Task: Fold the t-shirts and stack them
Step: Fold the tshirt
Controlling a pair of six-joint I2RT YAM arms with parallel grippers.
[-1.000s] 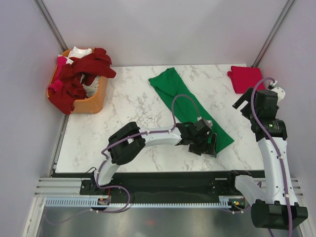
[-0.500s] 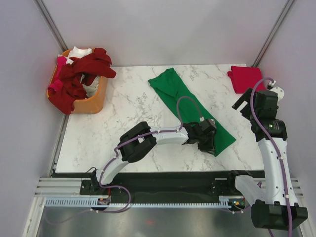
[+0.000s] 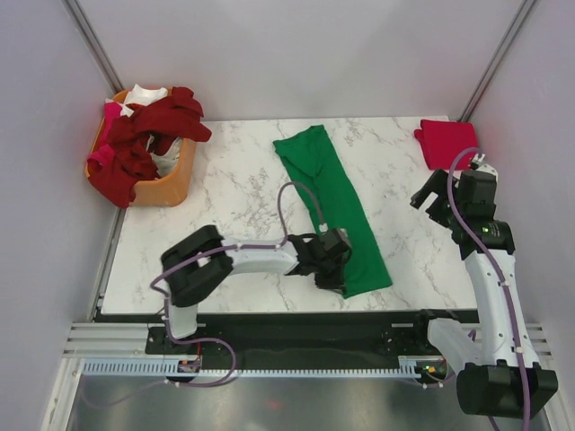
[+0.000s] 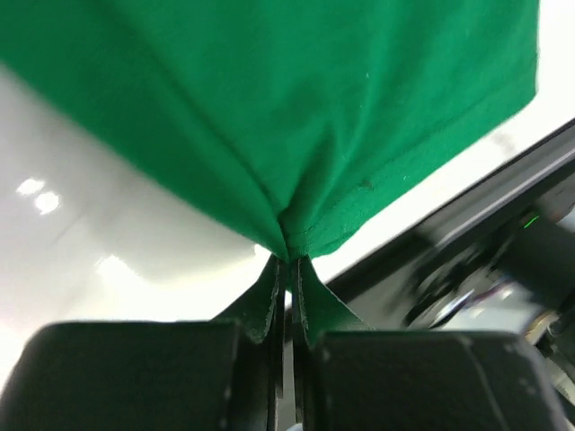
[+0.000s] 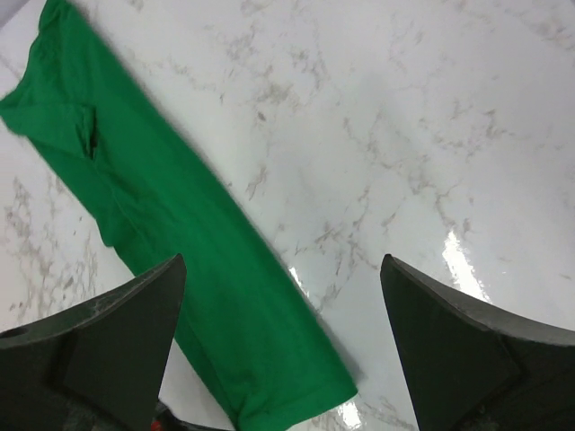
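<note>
My right gripper grabs the green t-shirt's loose near corner (image 3: 387, 284) (image 5: 349, 390) next, opposite my left gripper, to fold the t-shirt's near end over.
A bright green t-shirt (image 3: 331, 189), folded into a long narrow strip, lies on the marble table (image 3: 225, 197), running from the back middle toward the front edge. My left gripper (image 3: 333, 273) is shut on its near left corner. In the left wrist view the cloth (image 4: 296, 108) bunches into the closed jaws of the left gripper (image 4: 289, 264). A folded bright red t-shirt (image 3: 446, 142) lies at the back right corner. My right gripper (image 3: 430, 192) hangs open above the table's right side. In its own view the right gripper (image 5: 283, 346) holds nothing, with the green t-shirt (image 5: 198, 260) below.
An orange basket (image 3: 171, 184) stands at the back left. Dark red t-shirts (image 3: 148, 135) spill over its rim, with white cloth (image 3: 144, 92) and pink cloth (image 3: 110, 113) among them. The table's front edge lies just past the left gripper, with the black arm rail beneath it.
My left gripper has shut on the green t-shirt's near end and pulled it leftward, so the strip now lies straighter. The right gripper shifted slightly left.
</note>
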